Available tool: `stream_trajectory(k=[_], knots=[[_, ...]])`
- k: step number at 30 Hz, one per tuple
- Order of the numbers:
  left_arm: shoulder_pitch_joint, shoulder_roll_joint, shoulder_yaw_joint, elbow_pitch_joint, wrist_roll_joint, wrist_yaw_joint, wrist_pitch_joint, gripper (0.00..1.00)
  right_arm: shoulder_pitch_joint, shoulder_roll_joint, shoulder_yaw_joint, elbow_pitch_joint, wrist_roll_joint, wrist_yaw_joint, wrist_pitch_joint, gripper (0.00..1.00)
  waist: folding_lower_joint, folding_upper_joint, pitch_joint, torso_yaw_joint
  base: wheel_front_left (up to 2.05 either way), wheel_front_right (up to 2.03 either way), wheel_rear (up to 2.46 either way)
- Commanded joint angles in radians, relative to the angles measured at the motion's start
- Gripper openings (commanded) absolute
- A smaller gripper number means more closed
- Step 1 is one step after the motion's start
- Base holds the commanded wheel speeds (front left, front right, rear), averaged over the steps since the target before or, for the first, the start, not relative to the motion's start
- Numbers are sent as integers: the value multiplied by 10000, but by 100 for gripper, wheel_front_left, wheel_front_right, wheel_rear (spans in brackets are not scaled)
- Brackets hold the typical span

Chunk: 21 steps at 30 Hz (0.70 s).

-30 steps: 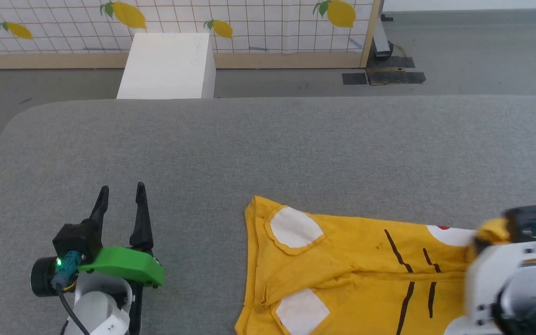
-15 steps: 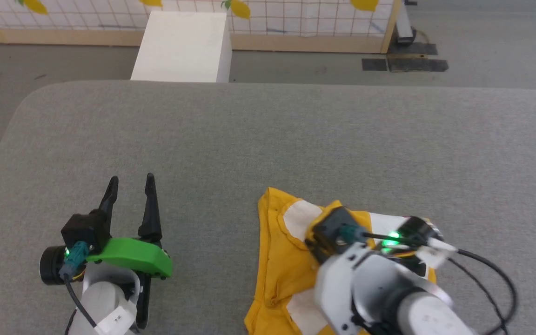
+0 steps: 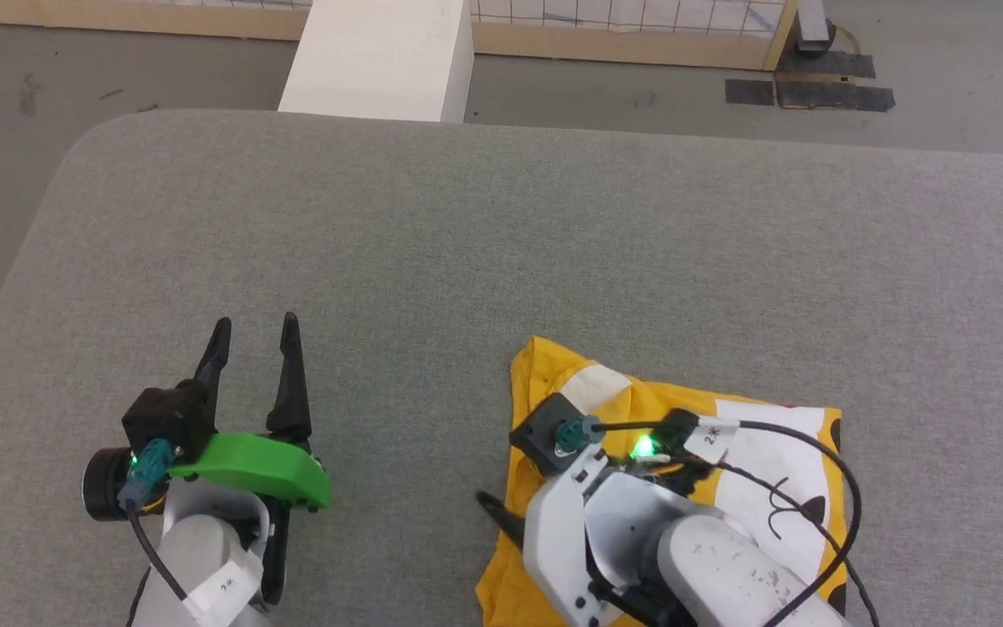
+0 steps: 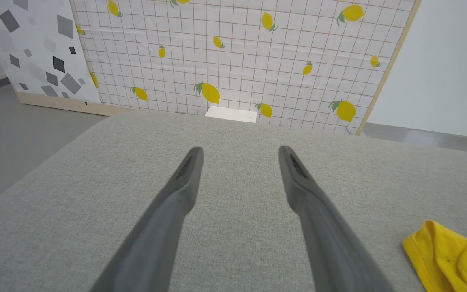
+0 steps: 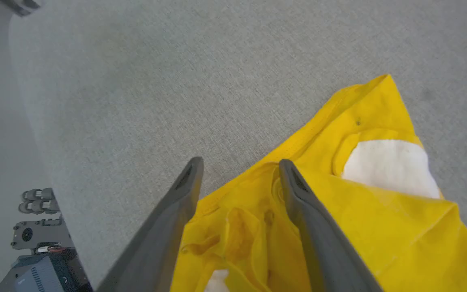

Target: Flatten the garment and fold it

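I need to move the folded bundle neatly aside next, so my right gripper should take hold of the shirt by its edge with the white cat print [image 3: 833,470].
The garment [image 3: 545,370], a bright yellow T-shirt with white patches and black lines, lies folded over itself on the grey table [image 3: 467,244] at the near right. My right gripper [image 5: 239,162] hovers open over its left edge, with crumpled yellow cloth [image 5: 379,211] under and between the fingers. In the head view one dark fingertip [image 3: 491,509] pokes out left of the white right wrist. My left gripper [image 3: 256,320] hovers open above bare table well left of the shirt. The left wrist view catches a yellow corner of the garment [image 4: 440,251] at its lower right, beyond the spread fingers of the left gripper [image 4: 239,152].
A white box [image 3: 380,57] stands on the floor beyond the table's far edge. Behind it runs a wooden-framed lemon-print panel [image 4: 237,61]. Dark mats [image 3: 806,91] lie on the floor at the far right. The table's rounded left corner [image 3: 92,152] is near my left arm.
My right arm swept left across the shirt, carrying its right end over the left half, and the gripper now stands open. The camera tilted down and shifted. The left gripper stayed put.
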Motion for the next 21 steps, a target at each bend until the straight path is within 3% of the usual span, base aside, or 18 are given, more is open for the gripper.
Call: stream_trajectory(k=[1,7,12,16,21], knots=[[-66,-60,61,29,-22,5,-47,100,-247,45,13,-97,211,-15,-395,100,-1,0,-92,-102,0,0,0],[65,-71,191,40,9,12,-47,100,-170,72,-1071,-1383,507,-15,-3123,100,-1,0,-373,-359,0,0,0],[219,-75,290,-21,63,-11,-47,100,975,103,-3618,-2718,375,-15,-5436,100,-1,0,-604,-580,0,0,0],[346,-76,365,-38,98,-35,-47,100,2287,107,-5542,-3209,648,-15,-6115,100,-1,0,-772,-707,0,0,0],[477,-72,472,-132,140,-59,-47,100,3514,108,-6905,-2805,1061,-15,-6028,100,-1,0,-850,-872,0,0,0]])
